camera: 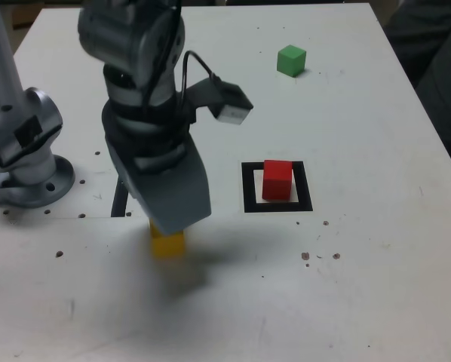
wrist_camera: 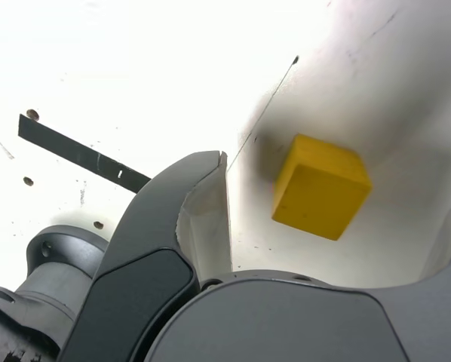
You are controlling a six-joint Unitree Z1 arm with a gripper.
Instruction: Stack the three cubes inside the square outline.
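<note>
My gripper's fingers are still above the yellow cube, its front side showing below them, so closing now would miss it. My gripper should lower about 3 cm first, then close on the cube.
The yellow cube (camera: 167,243) rests on the white table, partly covered by my gripper (camera: 174,223), which hangs just over it. In the wrist view the yellow cube (wrist_camera: 321,196) lies between the wide-apart jaws of my gripper (wrist_camera: 339,192), open and clear of its sides. The red cube (camera: 277,179) sits inside the square outline (camera: 248,188), to the exterior view's right of my gripper. Far back on the right stands the green cube (camera: 291,60), alone.
The arm's metal base (camera: 26,162) is bolted at the exterior view's left. A thin black strip (wrist_camera: 82,154) lies on the table between base and gripper. The wrist camera (camera: 231,107) juts out toward the outline. Something dark (camera: 437,68) lies beyond the table's right edge.
</note>
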